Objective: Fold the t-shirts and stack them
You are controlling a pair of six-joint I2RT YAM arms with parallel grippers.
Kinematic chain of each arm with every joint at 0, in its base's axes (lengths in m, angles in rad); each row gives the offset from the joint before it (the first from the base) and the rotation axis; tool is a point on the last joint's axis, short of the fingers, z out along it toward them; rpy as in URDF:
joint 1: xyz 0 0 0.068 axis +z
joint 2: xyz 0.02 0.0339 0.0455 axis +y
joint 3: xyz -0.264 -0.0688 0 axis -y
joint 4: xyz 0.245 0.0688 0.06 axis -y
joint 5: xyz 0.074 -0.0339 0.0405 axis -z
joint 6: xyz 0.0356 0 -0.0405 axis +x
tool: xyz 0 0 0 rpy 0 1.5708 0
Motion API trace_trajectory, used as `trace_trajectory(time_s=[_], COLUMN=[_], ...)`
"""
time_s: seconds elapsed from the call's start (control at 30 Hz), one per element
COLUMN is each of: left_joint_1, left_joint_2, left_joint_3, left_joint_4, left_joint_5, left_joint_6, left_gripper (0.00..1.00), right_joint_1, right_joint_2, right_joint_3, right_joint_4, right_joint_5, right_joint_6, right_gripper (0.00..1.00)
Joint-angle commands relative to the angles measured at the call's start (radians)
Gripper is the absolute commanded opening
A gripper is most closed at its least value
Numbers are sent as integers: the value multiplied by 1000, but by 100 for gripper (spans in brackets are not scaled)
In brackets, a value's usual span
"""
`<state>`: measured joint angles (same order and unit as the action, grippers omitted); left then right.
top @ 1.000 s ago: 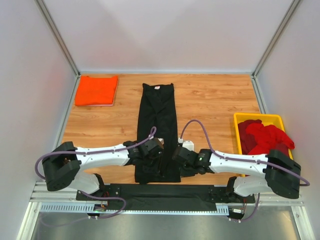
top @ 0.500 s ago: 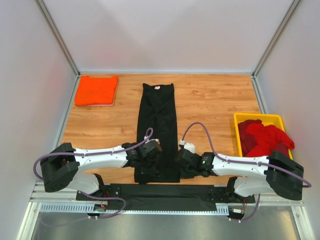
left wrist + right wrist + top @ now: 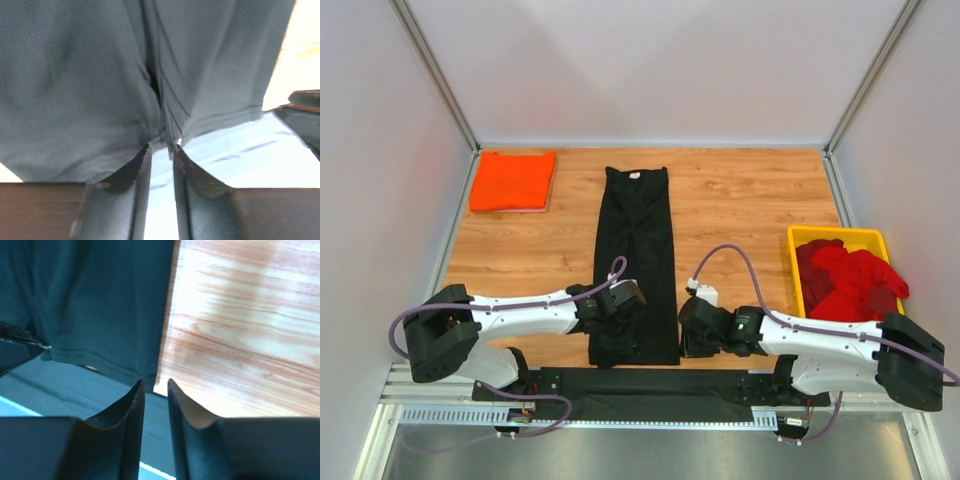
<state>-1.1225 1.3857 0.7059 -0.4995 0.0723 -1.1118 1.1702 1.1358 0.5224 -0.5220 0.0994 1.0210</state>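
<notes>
My right gripper grabs the black t-shirt [image 3: 636,250] by the near hem corner next, so the t-shirt's near end folds toward the collar.
A black t-shirt [image 3: 636,250], folded into a long narrow strip, lies down the middle of the table. My left gripper [image 3: 623,318] is low over its near end. In the left wrist view the jaws [image 3: 161,146] stand a little apart, the shirt's hem [image 3: 210,122] just at their tips and nothing clamped. My right gripper [image 3: 686,340] sits beside the shirt's near right corner. Its jaws [image 3: 155,382] are narrowly open, with the corner of the hem [image 3: 142,371] at the left fingertip. An orange t-shirt [image 3: 512,180] lies folded at the far left. Red t-shirts [image 3: 850,275] are heaped in the tray.
The yellow tray [image 3: 830,234] stands at the right edge of the wooden table [image 3: 750,200]. A black mat [image 3: 640,382] runs along the near edge between the arm bases. White walls close in the table on three sides.
My right gripper has drawn back toward the near edge and a little right, off the shirt's side. The left gripper shut and reopened slightly, barely shifting. The shirts have not moved.
</notes>
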Motion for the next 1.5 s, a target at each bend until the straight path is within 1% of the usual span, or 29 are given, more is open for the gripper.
trace_trajectory(time_s=[0.0, 0.07, 0.13, 0.23, 0.27, 0.33, 0.4, 0.43, 0.47, 0.57, 0.67, 0.73, 0.83, 1.0, 1.17, 1.2, 1.27, 1.3, 1.37, 1.4, 1.47], left_joint_1=[-7, -7, 0, 45, 58, 93, 118, 142, 153, 171, 174, 182, 194, 196, 198, 198, 198, 198, 198, 198, 198], left_joint_2=[-48, -77, -112, -146, -180, -224, -306, -332, -379, -456, -494, -491, -461, -441, -451, -455, -465, -468, -478, -481, -487], left_joint_3=[87, 122, 138, 118, 103, 35, -21, -79, -107, -187, -236, -272, -310, -324, -325, -325, -327, -327, -326, -325, -324], left_joint_4=[-114, -146, -178, -221, -229, -238, -231, -232, -232, -231, -238, -217, -171, -148, -146, -152, -154, -152, -133, -125, -107], left_joint_5=[-28, -46, -71, -71, -71, -71, -57, -51, -33, -9, -5, 4, 32, 26, 20, 15, 12, 11, 18, 21, 34], left_joint_6=[10, 56, 93, 106, 106, 101, 87, 80, 73, 50, 23, 18, 9, 4, -2, -3, -6, -13, -8, -13, -19], left_gripper=[32, 36, 40, 41, 42, 45, 47, 47, 47, 48, 52, 53, 53, 53, 45, 42, 37, 30, 23, 16, 10], right_joint_1=[3, 3, 3, 2, 3, 5, 3, 3, 3, 3, 3, 3, 3, 3, 3, 3, 3, 3, 3, 3, 3], right_joint_2=[-51, -50, -33, 5, 13, 33, 42, 44, 50, 53, 58, 62, 79, 91, 93, 93, 90, 90, 91, 90, 90], right_joint_3=[28, 31, 27, 22, 24, 21, 16, 13, 5, -5, -9, -13, -18, -24, -36, -38, -44, -44, -41, -41, -39], right_joint_4=[-15, -16, -12, 11, 22, 37, 59, 65, 74, 105, 106, 106, 103, 100, 114, 117, 125, 125, 117, 114, 116], right_joint_5=[10, 16, 23, 14, 11, -1, -10, -13, -26, -44, -47, -46, -49, -46, -55, -59, -67, -66, -66, -64, -64], right_joint_6=[31, 36, 37, 37, 40, 44, 51, 56, 59, 74, 85, 96, 103, 110, 129, 137, 142, 140, 140, 140, 142], right_gripper=[28, 32, 33, 34, 34, 34, 34, 34, 33, 33, 32, 32, 31, 29, 23, 24, 24, 24, 24, 24, 18])
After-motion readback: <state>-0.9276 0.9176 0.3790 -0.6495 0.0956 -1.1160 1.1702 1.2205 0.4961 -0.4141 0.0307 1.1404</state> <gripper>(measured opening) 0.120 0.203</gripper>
